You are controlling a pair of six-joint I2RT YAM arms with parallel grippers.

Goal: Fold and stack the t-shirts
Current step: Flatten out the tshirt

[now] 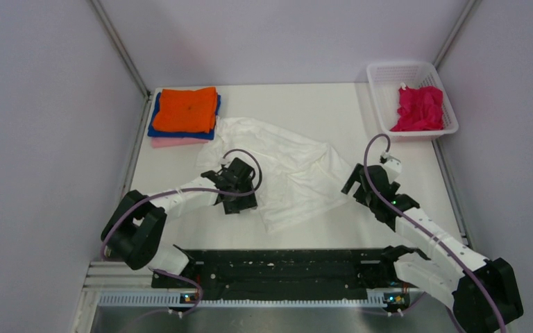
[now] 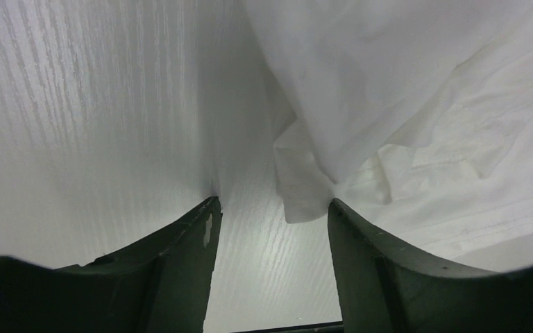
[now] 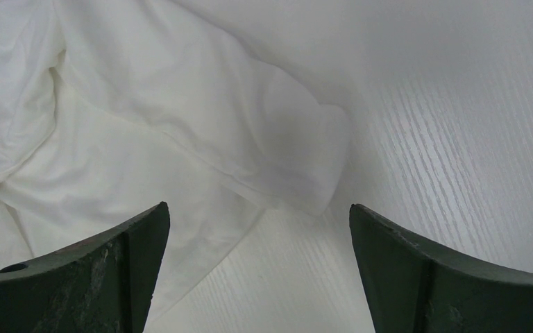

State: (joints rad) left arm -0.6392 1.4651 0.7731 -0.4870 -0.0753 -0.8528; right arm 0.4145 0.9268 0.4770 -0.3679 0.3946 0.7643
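Observation:
The robot's right gripper isn't ready to close on the sleeve and needs to move down about 5 cm first: both of its fingers are still too high above the sleeve's end [image 1: 340, 164] [image 3: 320, 165], with the tabletop in the gap between them.
A white t-shirt [image 1: 288, 170] lies crumpled and spread in the middle of the table, plain side up. My left gripper [image 1: 239, 189] is open at its left edge; in the left wrist view [image 2: 272, 208] a cloth corner [image 2: 305, 194] hangs just ahead of the fingers. My right gripper [image 1: 354, 182] is open at the shirt's right edge; in the right wrist view [image 3: 258, 211] a sleeve [image 3: 298, 159] lies just ahead. An orange shirt [image 1: 187, 109] tops a folded stack over blue [image 1: 154, 128] and pink [image 1: 173, 142] ones at back left. A magenta shirt [image 1: 418, 107] sits in the basket.
The white mesh basket [image 1: 388, 73] stands at the back right corner. Grey walls close in the table on the left, back and right. A black rail [image 1: 284, 267] runs along the near edge between the arm bases.

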